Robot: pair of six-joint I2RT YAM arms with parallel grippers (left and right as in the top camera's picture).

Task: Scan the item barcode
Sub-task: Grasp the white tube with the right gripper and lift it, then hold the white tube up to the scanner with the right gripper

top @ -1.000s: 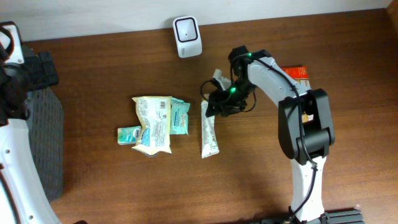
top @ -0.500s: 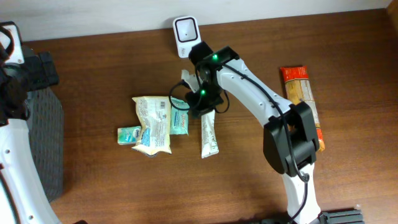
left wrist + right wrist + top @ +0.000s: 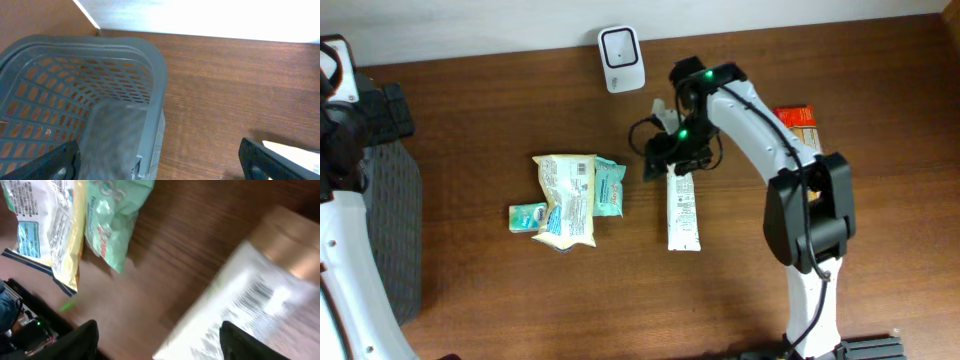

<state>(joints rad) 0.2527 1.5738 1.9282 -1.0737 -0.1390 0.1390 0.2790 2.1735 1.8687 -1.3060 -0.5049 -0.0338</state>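
I need to grab the white tube [image 3: 683,210] by its body next with my right gripper, across its sides and away from the gold cap. The printed barcode then stays uncovered to scan.
A white tube [image 3: 683,210] with printed text lies flat on the wooden table, its long axis running toward the front edge. In the right wrist view the tube [image 3: 240,305] is blurred and shows a gold cap [image 3: 295,245]. My right gripper [image 3: 665,160] hovers open over the tube's far end, and the tube's edge lies between its spread fingers [image 3: 162,342]. The white scanner [image 3: 620,58] stands at the back edge, apart from the gripper. My left gripper [image 3: 160,165] is open and holds nothing, above the rim of the grey basket [image 3: 125,65].
A yellow-white bag [image 3: 567,198], a teal pack [image 3: 610,187] and a small pack [image 3: 528,216] lie together left of the tube. An orange package [image 3: 798,122] lies at the right behind the arm. The grey basket [image 3: 390,230] sits at the left edge.
The right arm swung left toward the scanner and came back right. The tube now lies a little farther right than before. The left arm has not moved.
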